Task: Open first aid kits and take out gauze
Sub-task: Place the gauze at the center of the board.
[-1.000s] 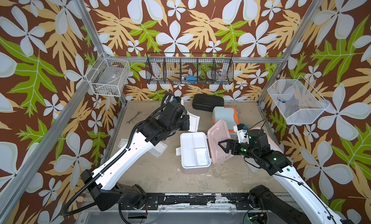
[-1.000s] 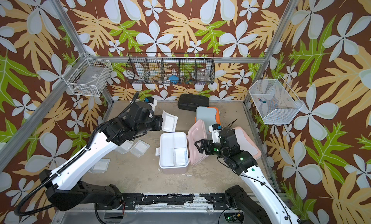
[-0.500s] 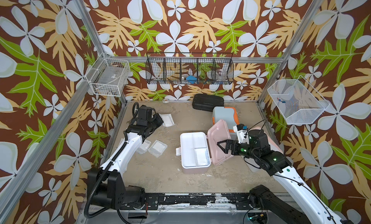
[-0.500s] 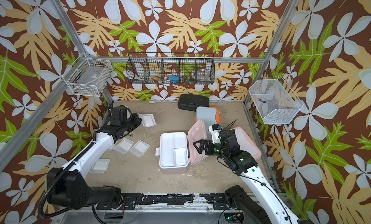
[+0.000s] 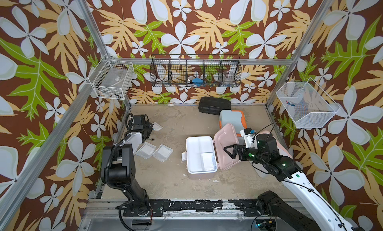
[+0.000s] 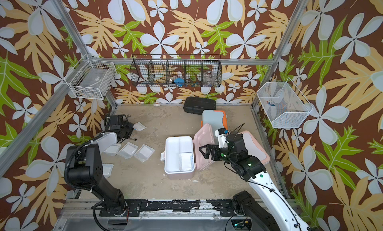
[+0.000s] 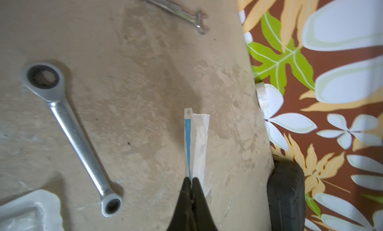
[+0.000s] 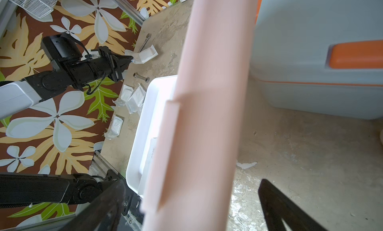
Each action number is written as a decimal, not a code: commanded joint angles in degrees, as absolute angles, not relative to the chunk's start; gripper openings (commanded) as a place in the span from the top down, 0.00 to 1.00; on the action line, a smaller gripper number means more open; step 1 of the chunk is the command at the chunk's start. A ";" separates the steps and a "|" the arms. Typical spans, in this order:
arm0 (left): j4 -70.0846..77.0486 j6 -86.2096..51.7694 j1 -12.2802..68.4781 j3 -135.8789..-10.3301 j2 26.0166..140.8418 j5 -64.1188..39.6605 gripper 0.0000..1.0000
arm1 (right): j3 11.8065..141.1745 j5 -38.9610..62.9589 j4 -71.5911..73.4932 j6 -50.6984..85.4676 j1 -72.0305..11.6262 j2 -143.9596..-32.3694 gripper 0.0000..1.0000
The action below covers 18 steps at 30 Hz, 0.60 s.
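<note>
My left gripper keeps holding the gauze packet for now, since the packet hangs tilted above empty table. The gripper should lower about 5 cm first, then let go of the packet.
An open first aid kit (image 5: 191, 155) with a white inside sits mid-table, and a gauze packet (image 5: 208, 161) lies in it. Its pink lid (image 5: 226, 145) (image 8: 207, 95) stands raised between the fingers of my open right gripper (image 5: 228, 152) (image 8: 192, 198), and neither finger touches it. A light blue kit with orange trim (image 5: 231, 118) stands shut behind. A pinkish kit (image 6: 255, 149) lies partly under my right arm. At the table's back left, my left gripper (image 5: 149, 128) (image 7: 191, 179) is shut on a gauze packet (image 7: 196, 140) (image 5: 156, 126). Loose gauze packets (image 5: 146, 149) (image 5: 162, 152) lie near it.
A black ribbed case (image 5: 214, 105) and a tape roll (image 5: 171, 103) lie by the back wall. A ratchet wrench (image 7: 70, 126) and an open-end wrench (image 7: 186, 14) lie beside my left gripper. Wire baskets (image 5: 113, 79) (image 5: 195, 73) (image 5: 304, 104) hang on the walls.
My left arm has drawn back from the middle to the back left, carrying the gauze packet. My right gripper has stayed open around the pink lid.
</note>
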<state>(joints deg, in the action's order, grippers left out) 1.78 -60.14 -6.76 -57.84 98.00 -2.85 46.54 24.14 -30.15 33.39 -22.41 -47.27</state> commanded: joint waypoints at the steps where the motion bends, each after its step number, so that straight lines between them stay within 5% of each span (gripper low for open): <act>1: 5.09 -62.78 -8.35 -57.19 99.49 -1.41 1.00 | 46.49 25.04 -30.27 32.39 -22.45 -47.52 0.00; 8: 5.76 -62.97 -10.38 -58.26 104.48 -2.95 0.97 | 46.49 26.60 -29.62 32.15 -22.44 -48.56 0.00; 18: 5.35 -58.42 -10.72 -56.74 101.92 -8.42 0.46 | 47.81 26.93 -29.97 30.50 -22.45 -49.13 0.00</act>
<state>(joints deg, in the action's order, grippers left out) 4.54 -60.49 -10.66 -56.97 103.26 -5.82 47.27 26.61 -30.22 31.29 -22.41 -49.15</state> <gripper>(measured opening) 0.529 0.998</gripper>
